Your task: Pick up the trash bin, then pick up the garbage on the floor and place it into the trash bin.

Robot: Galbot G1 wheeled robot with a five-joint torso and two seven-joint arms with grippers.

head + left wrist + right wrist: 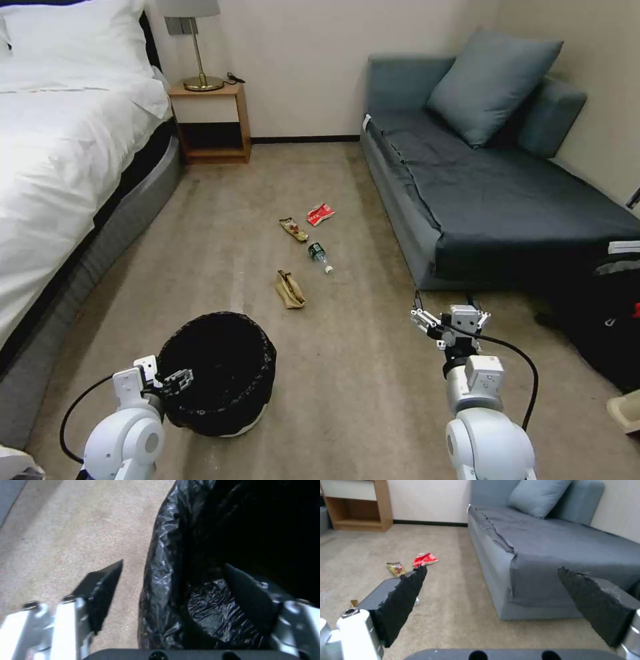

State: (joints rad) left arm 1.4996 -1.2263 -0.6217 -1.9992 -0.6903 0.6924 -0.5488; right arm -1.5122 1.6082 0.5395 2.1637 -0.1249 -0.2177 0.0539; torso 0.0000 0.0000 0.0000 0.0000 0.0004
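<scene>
My left gripper pinches the bin by its thin near rim next, since the bin's round body (217, 375) is too wide for the fingers.
The trash bin (220, 373), round and lined with a crinkly black bag, stands on the carpet at the near left. My left gripper (179, 380) is open at its near rim. In the left wrist view this gripper (173, 563) straddles the bin wall (163, 555), one finger outside and one inside. The garbage lies ahead in a loose line: a crumpled brown paper bag (290, 290), a green bottle (319, 257), a yellow-brown wrapper (294, 229) and a red-and-white packet (320, 214). My right gripper (448, 313) hangs open and empty above the floor, right of the litter.
A white bed (60, 167) runs along the left. A wooden nightstand (213, 123) with a lamp stands at the far wall. The grey sofa (507, 193) fills the right side, and a black backpack (607, 320) lies beside it. Open carpet lies between bin and litter.
</scene>
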